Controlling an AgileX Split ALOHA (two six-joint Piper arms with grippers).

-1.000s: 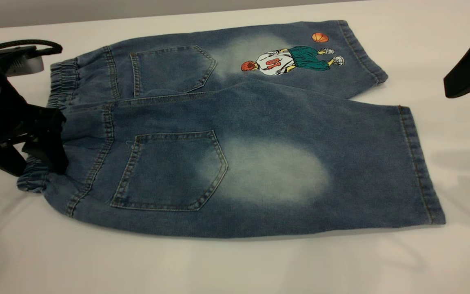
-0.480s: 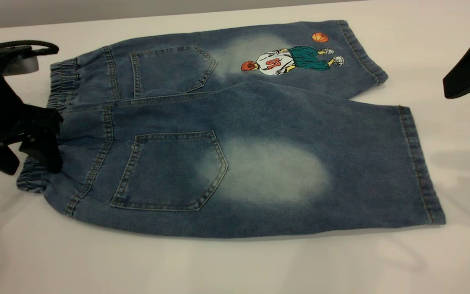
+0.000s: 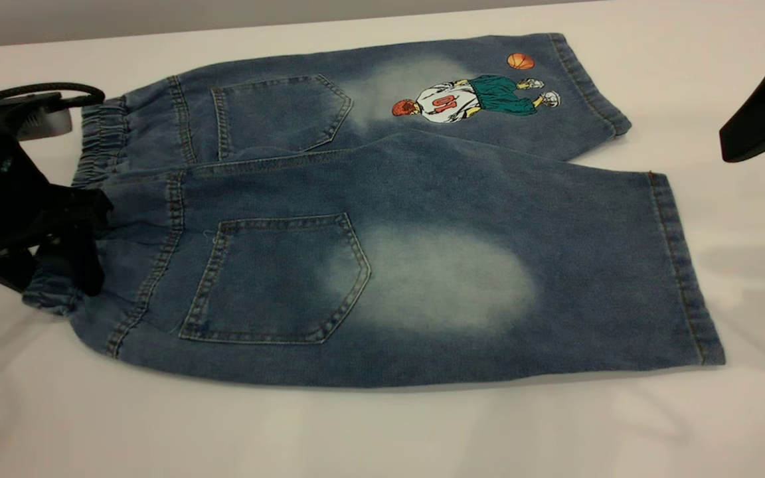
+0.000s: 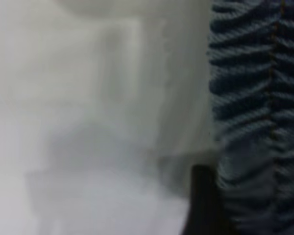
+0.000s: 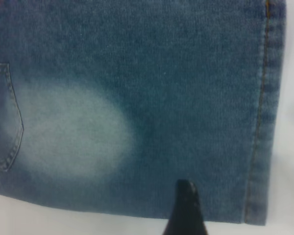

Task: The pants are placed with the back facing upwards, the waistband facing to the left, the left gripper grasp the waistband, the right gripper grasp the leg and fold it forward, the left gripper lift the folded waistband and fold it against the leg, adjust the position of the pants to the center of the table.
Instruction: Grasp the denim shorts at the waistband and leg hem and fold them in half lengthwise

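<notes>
I will grab the blue denim pants (image 3: 422, 219) next with my right gripper by the leg's outer side edge (image 3: 567, 372). Then I will fold the leg forward.
The blue denim pants (image 3: 422, 219) lie flat on the white table (image 3: 382, 431), back pockets up and legs pointing right. The far leg carries the basketball-player print (image 3: 469, 99). The ruffled waistband (image 3: 100, 139) is at the left end. My left gripper (image 3: 87, 232) is on its near half, shut on the gathered denim. In the left wrist view one black finger (image 4: 202, 205) presses against the waistband (image 4: 255, 98); the other is hidden. My right gripper (image 3: 754, 126) hangs above the table past the leg hems, touching nothing. The right wrist view shows it (image 5: 186, 205) over the near leg (image 5: 161, 73).
A black cable (image 3: 37, 89) loops from the left arm behind the waistband. The near leg's stitched hem (image 3: 684, 272) ends short of the table's right side. White tabletop runs along the front of the pants.
My left gripper has shifted slightly right onto the waistband, and the gathered edge has bunched and moved a little left. The right gripper has barely moved.
</notes>
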